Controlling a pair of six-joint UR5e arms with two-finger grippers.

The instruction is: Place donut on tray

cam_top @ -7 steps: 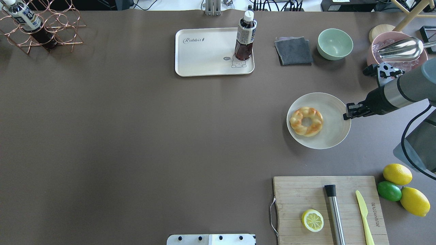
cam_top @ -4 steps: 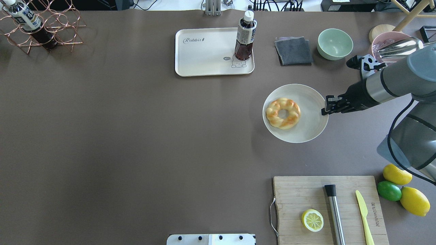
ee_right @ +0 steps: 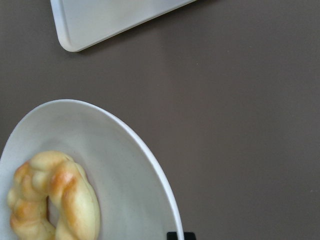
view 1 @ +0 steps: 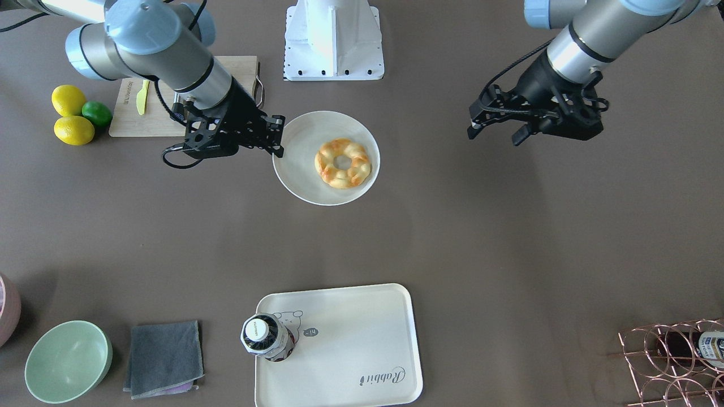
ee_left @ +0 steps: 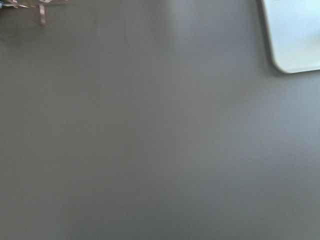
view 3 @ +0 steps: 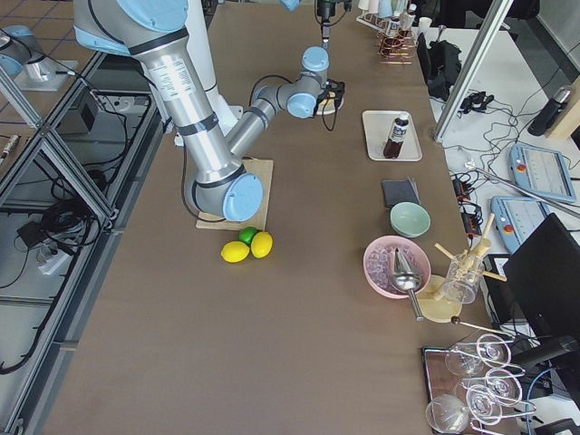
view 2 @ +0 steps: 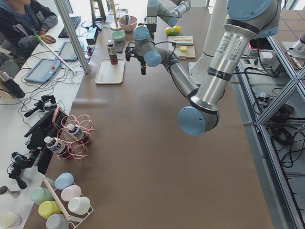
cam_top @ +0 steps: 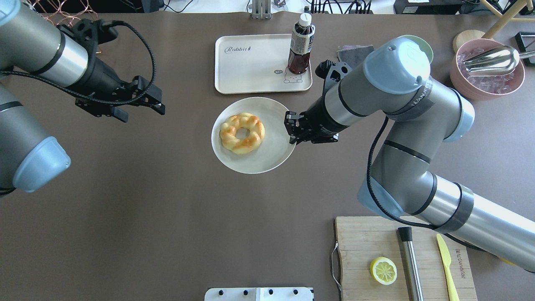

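Note:
I need to grab the plate by its bare outer rim [view 1: 378,157] with my left gripper next, because the donut [view 1: 343,163] sits loose in the middle of the plate.
The donut [cam_top: 242,133] lies on a round white plate [cam_top: 267,156] at mid-table, just in front of the cream tray [cam_top: 250,67]. My right gripper [cam_top: 290,129] is shut on the plate's right rim. In the front-facing view the donut [view 1: 343,163], plate [view 1: 302,169], right gripper [view 1: 277,141] and tray [view 1: 350,339] all show. The right wrist view shows the donut [ee_right: 55,200], the plate [ee_right: 125,170] and a tray corner [ee_right: 100,20]. My left gripper [cam_top: 142,113] is open and empty, to the left of the plate and apart from it [view 1: 493,135].
A dark drink bottle [cam_top: 300,46] stands on the tray's right end. A wooden cutting board [cam_top: 376,242] with a lemon half [cam_top: 383,270], a knife and a steel bar is front right. A pink ice bowl [cam_top: 487,73] is back right. A copper wire rack [view 1: 673,362] is at the far left.
My right gripper has moved the plate with the donut leftwards to just in front of the tray. My left arm has come into view from the left.

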